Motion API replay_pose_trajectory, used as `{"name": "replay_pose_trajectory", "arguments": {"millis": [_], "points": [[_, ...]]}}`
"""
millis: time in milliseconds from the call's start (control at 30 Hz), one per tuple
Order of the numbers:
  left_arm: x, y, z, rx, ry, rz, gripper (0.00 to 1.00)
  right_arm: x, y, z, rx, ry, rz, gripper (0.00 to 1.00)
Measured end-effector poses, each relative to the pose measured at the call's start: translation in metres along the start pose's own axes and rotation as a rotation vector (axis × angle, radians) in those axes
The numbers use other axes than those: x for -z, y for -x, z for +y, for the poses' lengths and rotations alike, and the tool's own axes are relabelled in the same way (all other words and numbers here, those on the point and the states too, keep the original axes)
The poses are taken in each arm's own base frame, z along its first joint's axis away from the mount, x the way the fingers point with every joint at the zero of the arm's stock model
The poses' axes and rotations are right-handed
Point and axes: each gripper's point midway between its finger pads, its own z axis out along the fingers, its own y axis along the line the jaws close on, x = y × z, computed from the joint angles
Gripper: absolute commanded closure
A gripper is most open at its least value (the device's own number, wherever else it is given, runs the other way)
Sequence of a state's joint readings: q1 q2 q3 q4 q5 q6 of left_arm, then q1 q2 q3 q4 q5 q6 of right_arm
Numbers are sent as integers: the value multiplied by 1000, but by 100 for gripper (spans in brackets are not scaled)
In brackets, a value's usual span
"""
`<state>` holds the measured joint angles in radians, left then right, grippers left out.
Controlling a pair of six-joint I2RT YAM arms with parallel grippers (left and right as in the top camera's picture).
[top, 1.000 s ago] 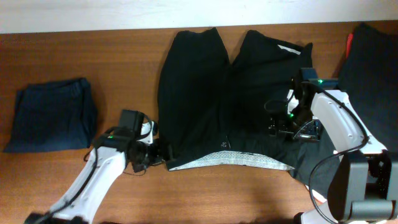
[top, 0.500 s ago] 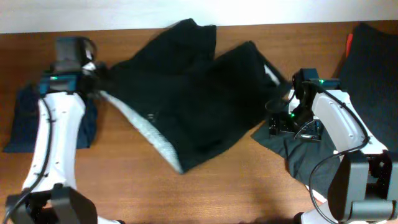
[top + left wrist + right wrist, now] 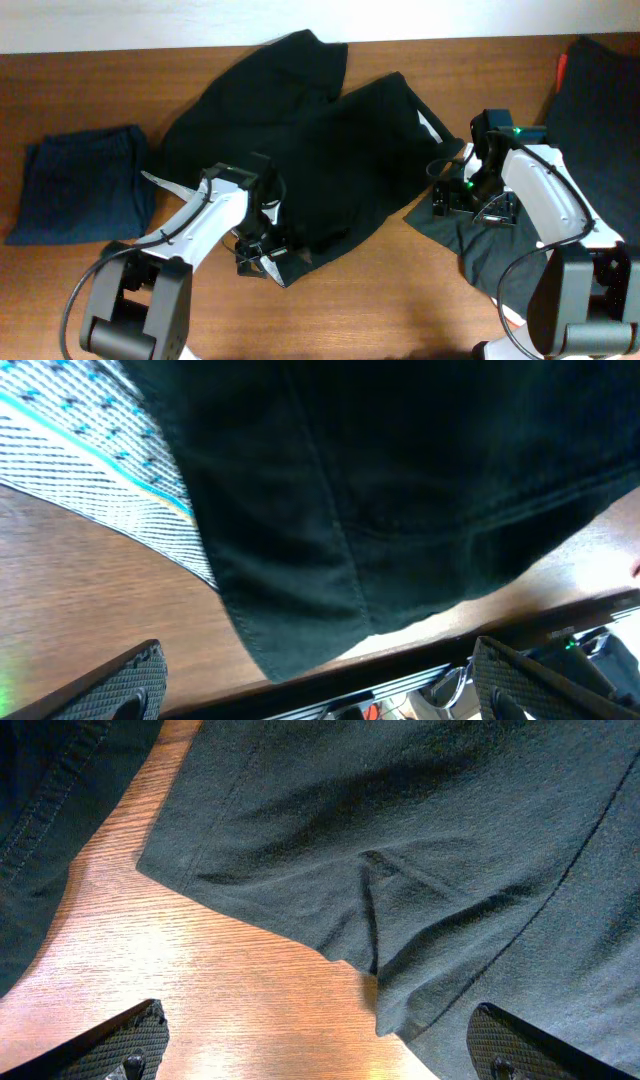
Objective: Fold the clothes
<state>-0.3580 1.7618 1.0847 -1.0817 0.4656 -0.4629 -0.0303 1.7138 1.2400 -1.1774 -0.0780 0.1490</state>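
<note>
The robot's right gripper will next grab the black shorts by their outer edge beside the dark grey garment, to fold the near half of the shorts over the far half.
A black pair of shorts lies crumpled and partly folded over itself in the middle of the table, with a strip of its white patterned waistband lining showing at the left. My left gripper is open and empty at the garment's front edge. In the left wrist view the black cloth and lining lie beyond the open fingers. My right gripper is open and empty above the corner of a dark grey garment, which also shows in the right wrist view beyond the open fingers.
A folded navy garment lies at the left. A pile of black clothing with a bit of red sits at the far right. Bare wooden table runs along the front edge.
The left gripper pulled the shorts' waistband up to the far left and swung the garment round to lie slantwise, then let go and came back to the front edge. The right arm has hardly moved.
</note>
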Motion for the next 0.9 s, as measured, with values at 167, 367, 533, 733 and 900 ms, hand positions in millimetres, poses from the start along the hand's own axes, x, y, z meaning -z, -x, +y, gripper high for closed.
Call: {"name": "replay_pose_trajectory", "arguments": {"millis": [167, 367, 533, 733, 900], "points": [[-17, -8, -20, 11, 59, -28, 48, 0, 0, 0, 0, 0, 0, 1], [-24, -11, 4, 70, 158, -41, 99, 0, 0, 0, 0, 0, 0, 1], [21, -4, 133, 411, 451, -79, 85, 0, 1, 0, 0, 1, -3, 1], [36, -7, 146, 418, 223, -9, 42, -6, -14, 21, -11, 128, 57, 1], [79, -23, 127, 432, 146, -227, 42, -26, -31, 30, -74, 195, 113, 1]]}}
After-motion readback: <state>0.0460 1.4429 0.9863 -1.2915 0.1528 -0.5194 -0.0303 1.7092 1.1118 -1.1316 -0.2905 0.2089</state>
